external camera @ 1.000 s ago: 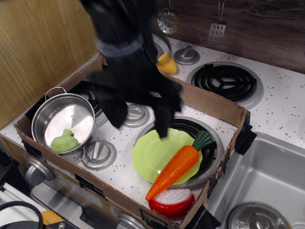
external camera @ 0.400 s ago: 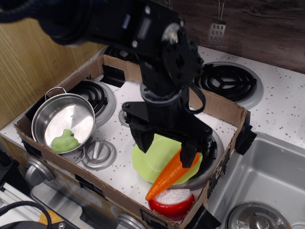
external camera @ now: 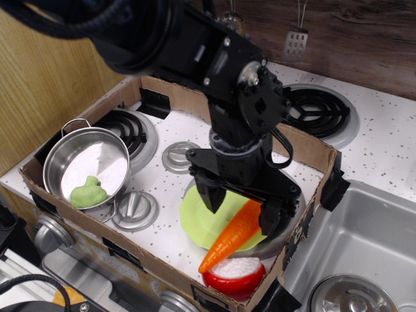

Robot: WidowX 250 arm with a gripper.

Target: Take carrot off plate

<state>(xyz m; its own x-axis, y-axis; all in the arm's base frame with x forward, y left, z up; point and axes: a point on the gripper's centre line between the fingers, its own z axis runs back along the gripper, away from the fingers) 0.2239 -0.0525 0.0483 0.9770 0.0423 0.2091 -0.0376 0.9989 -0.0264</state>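
I should take the orange carrot off the plate (external camera: 194,220) next, picking it up by its thick end (external camera: 250,214).
The orange carrot (external camera: 233,235) lies slantwise over the right side of the lime-green plate (external camera: 194,220), with its tip pointing to the front, past the plate's rim. My black gripper (external camera: 240,211) is low over the plate, open, with one finger (external camera: 210,197) on the left of the carrot's thick end and the other finger (external camera: 270,220) on its right. The fingers do not clearly touch the carrot. The right finger and the wrist hide the carrot's green top.
A red bowl with white filling (external camera: 234,276) sits just in front of the carrot's tip. A steel pot (external camera: 88,162) holding a green toy (external camera: 88,193) stands at the left. Cardboard walls (external camera: 312,153) ring the stove top. A sink (external camera: 364,247) lies to the right.
My gripper has come down from above the stove and moved right, so that its open fingers now straddle the carrot's thick end. The carrot and plate have not moved.
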